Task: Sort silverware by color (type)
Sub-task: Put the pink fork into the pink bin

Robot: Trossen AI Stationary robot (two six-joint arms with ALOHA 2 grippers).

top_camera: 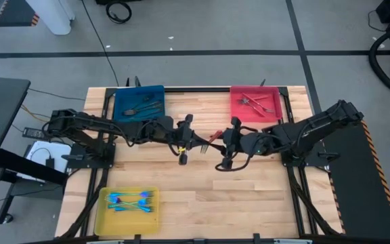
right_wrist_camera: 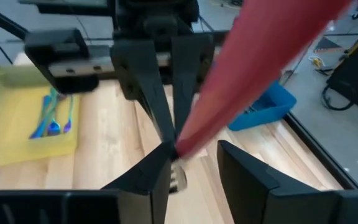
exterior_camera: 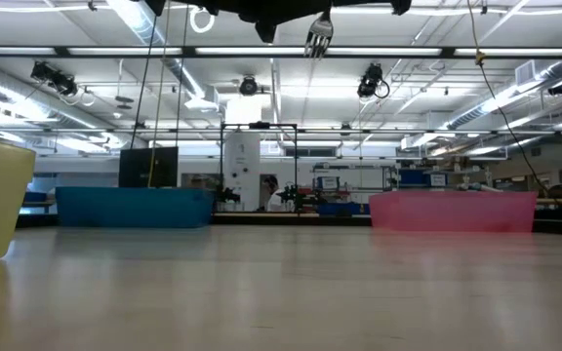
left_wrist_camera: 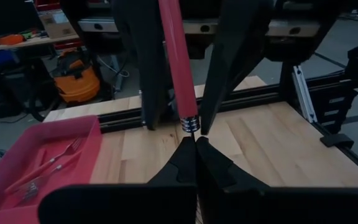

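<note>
The fork [top_camera: 208, 140] needs to be sorted into the red tray [top_camera: 256, 104], so next my right gripper will grab it by its red handle.
A red-handled fork [top_camera: 208, 140] hangs in the air over the middle of the table, between my two grippers. My left gripper [left_wrist_camera: 195, 140] is shut on it. My right gripper [right_wrist_camera: 194, 152] is open, with one finger on each side of the red handle [right_wrist_camera: 260, 56]; I cannot tell whether it touches the handle. In the low view the fork's tines [exterior_camera: 318, 34] show high above the tabletop. The other silverware lies in three trays. My left gripper pinches the fork between its two fingertips at the metal neck [left_wrist_camera: 192, 124], where the red handle ends. It comes level from the table's left. The fork is lifted clear, with its handle [left_wrist_camera: 176, 56] reaching on past the fingertips toward the right arm.
A blue tray [top_camera: 156, 91] at the far left holds dark grey utensils. A red tray [top_camera: 239, 112] at the far right holds red-handled ones. A yellow tray [top_camera: 107, 220] at the near left holds blue-handled ones. Bare wood lies across the middle and near right.
</note>
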